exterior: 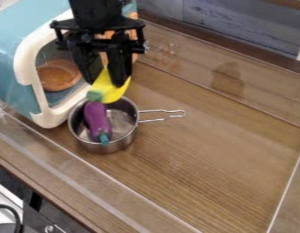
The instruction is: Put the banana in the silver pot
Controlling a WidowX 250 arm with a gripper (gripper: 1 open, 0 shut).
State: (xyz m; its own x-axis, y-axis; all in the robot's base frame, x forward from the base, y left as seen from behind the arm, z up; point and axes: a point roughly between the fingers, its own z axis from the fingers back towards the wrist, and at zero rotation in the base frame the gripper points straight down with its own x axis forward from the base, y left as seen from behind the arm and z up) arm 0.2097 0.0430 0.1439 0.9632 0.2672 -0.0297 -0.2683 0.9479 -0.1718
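My gripper should open now: the banana's lower end is over the pot's opening, so the banana (107, 88) would end up in the silver pot.
My gripper (105, 80) points straight down over the silver pot (122, 134) and is shut on the yellow banana (107, 88), which hangs between its black fingers just above the pot's back rim. The pot is a small shiny saucepan with a thin wire handle (166, 114) pointing right. Inside it lies a purple eggplant toy (96, 118) with a green stem. The banana's lower end hangs above the eggplant and is apart from it.
A teal and white toy microwave (29, 64) stands open at the left with an orange bowl (58, 76) inside. The wooden tabletop (225, 155) stretches to the right. A clear plastic rim (44, 173) runs along the front edge.
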